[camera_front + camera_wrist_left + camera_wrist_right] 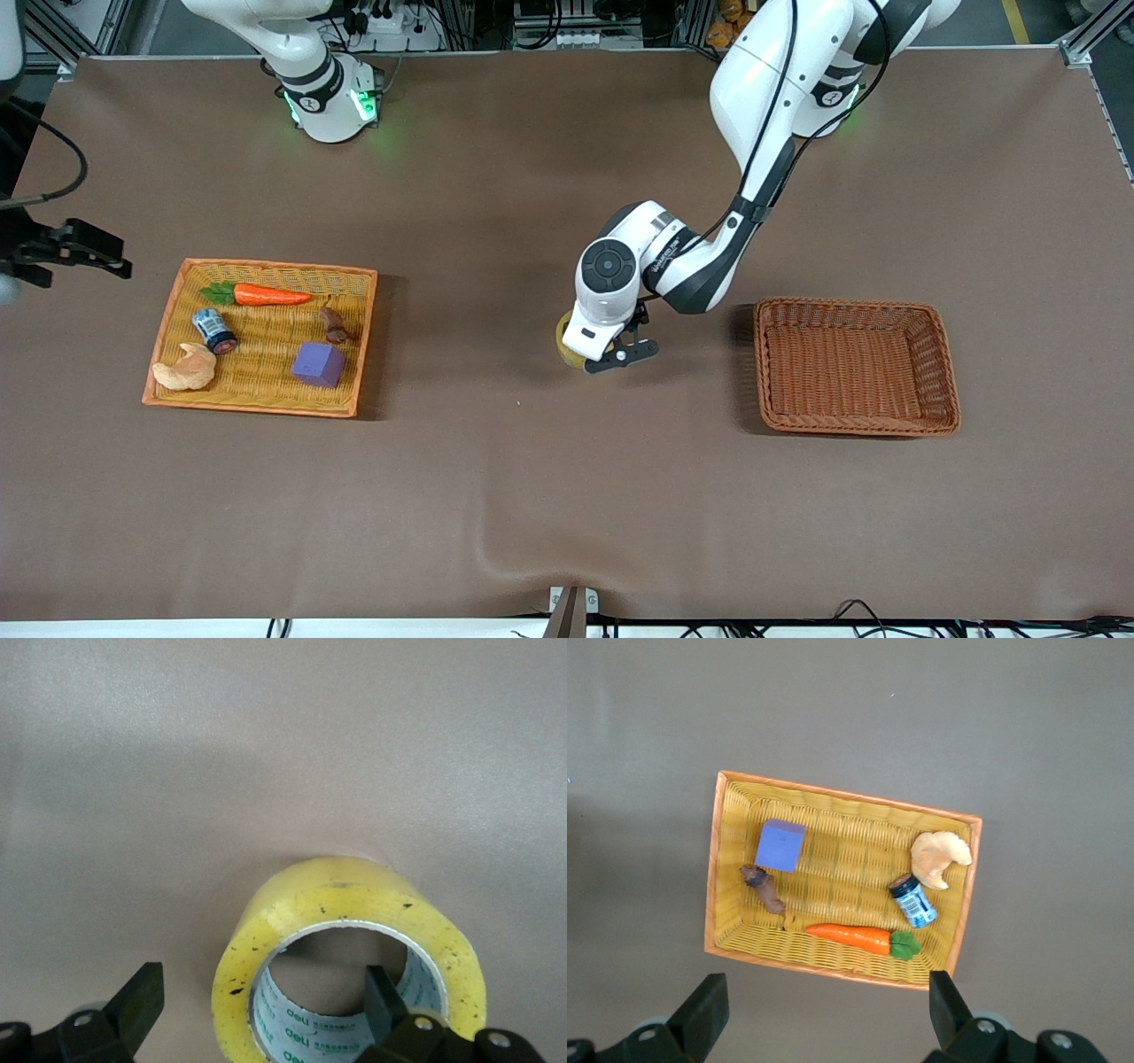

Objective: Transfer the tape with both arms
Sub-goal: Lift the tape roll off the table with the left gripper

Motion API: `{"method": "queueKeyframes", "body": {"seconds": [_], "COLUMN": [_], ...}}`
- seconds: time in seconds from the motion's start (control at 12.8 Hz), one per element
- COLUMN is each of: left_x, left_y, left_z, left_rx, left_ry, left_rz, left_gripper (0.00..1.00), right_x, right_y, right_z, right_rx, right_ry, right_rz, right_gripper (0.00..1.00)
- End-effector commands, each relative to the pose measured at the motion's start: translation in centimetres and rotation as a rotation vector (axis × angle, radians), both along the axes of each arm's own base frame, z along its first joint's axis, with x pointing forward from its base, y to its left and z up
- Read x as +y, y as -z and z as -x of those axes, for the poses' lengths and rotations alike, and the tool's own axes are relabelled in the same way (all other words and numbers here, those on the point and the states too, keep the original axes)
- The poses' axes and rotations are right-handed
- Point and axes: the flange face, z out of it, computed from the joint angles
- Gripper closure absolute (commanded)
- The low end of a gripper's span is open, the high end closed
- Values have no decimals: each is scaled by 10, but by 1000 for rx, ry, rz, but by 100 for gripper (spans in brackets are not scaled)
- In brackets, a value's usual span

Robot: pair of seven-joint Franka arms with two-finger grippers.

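I should close my left gripper on the roll now. One finger reaches into the roll's hollow (323, 966) and the other is beside the roll's outer side (229, 992), so closing now would hold the roll.
The tape (341, 926), a yellowish roll with a wide hollow centre, lies flat on the brown table (532, 496) near its middle, between the two baskets. In the front view only its edge (564, 341) shows under the left hand. My left gripper (261, 1003) is low over it and open. One finger (383, 997) reaches into the hollow and the other (137, 1003) stands outside, so the roll's wall lies between them, ungripped. My right gripper (824, 1005) hangs open and empty high above the table beside the yellow basket, at the right arm's end (93, 252).
A yellow wicker basket (266, 403) toward the right arm's end holds a carrot (266, 295), a blue-and-white can (213, 329), a croissant (186, 368), a purple cube (318, 364) and a small brown piece (334, 325). An empty brown wicker basket (855, 425) sits toward the left arm's end.
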Motion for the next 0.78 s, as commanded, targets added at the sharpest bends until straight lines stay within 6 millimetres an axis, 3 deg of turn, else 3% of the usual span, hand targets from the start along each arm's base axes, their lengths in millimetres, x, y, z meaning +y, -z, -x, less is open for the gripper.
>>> {"method": "queueKeyframes", "body": {"seconds": [0.0, 0.16, 0.23, 0.31, 0.7], "left_x": [-3, -1, -1, -1, 1], "left_y": [1, 3, 2, 2, -4], "left_z": [1, 0, 0, 0, -4], "left_rx": [-5, -5, -6, -7, -16], "left_ry": [16, 24, 17, 6, 3], "left_rz": [-22, -24, -23, -24, -20], "left_gripper": [0, 0, 65, 100, 100], "right_x": [-8, -8, -8, -7, -12], "right_y": [-4, -7, -11, -12, -6], "right_z": [21, 22, 24, 24, 17], "right_rx": [18, 17, 12, 9, 12], "right_ry": [18, 124, 135, 137, 193], "right_rz": [-12, -10, -7, -3, -6], "right_gripper": [0, 0, 0, 0, 0]}}
